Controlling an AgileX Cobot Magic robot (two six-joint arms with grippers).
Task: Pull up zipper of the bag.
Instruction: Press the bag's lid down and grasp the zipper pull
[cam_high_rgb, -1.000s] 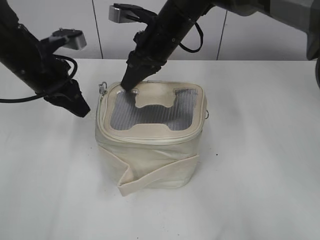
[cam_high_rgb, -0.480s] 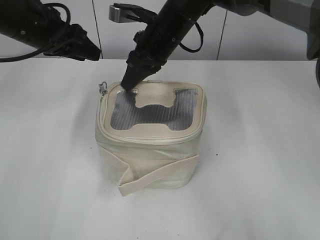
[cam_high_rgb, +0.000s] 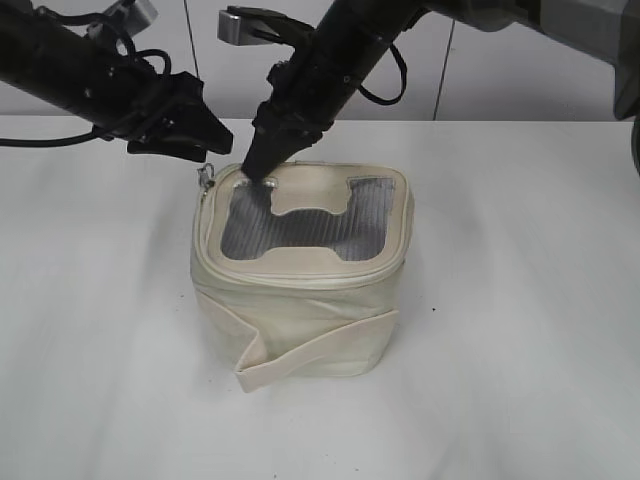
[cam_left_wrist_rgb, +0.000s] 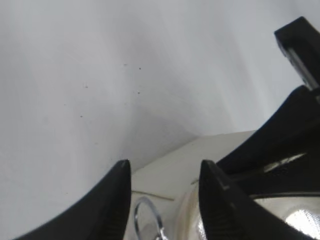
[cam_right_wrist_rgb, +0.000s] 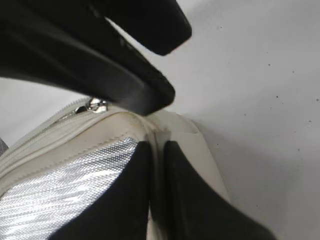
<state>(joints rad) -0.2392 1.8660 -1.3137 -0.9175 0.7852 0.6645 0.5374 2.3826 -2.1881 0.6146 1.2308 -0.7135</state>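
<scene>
My left gripper grabs the silver ring pull by its raised loop end (cam_high_rgb: 206, 170) next, since the pull's base sits tight against the bag's rim (cam_high_rgb: 207, 195).
The cream-white bag (cam_high_rgb: 300, 300) stands in the middle of the table, with its grey mesh top and bone-shaped patch facing up. The zipper track runs round the top panel, and a silver ring pull (cam_high_rgb: 207, 176) sticks up at the back left corner. My left gripper (cam_high_rgb: 214, 140) is open just above and behind that pull. In the left wrist view the ring (cam_left_wrist_rgb: 146, 220) lies between the open jaws (cam_left_wrist_rgb: 165, 165), untouched. My right gripper (cam_high_rgb: 258, 172) is shut and its tips pinch the top panel's back left corner (cam_right_wrist_rgb: 157, 146), beside a slider (cam_right_wrist_rgb: 95, 106).
The white table (cam_high_rgb: 520, 330) spreads round the bag, with a pale wall behind it. A second ring pull (cam_high_rgb: 413, 228) hangs at the bag's right side. The flat cream strap (cam_high_rgb: 320, 352) crosses the front. Both arms crowd the bag's back left corner.
My left arm has swung from low at the left of the bag, up, then in to the back left corner over the ring pull. The right arm and bag have stayed still.
</scene>
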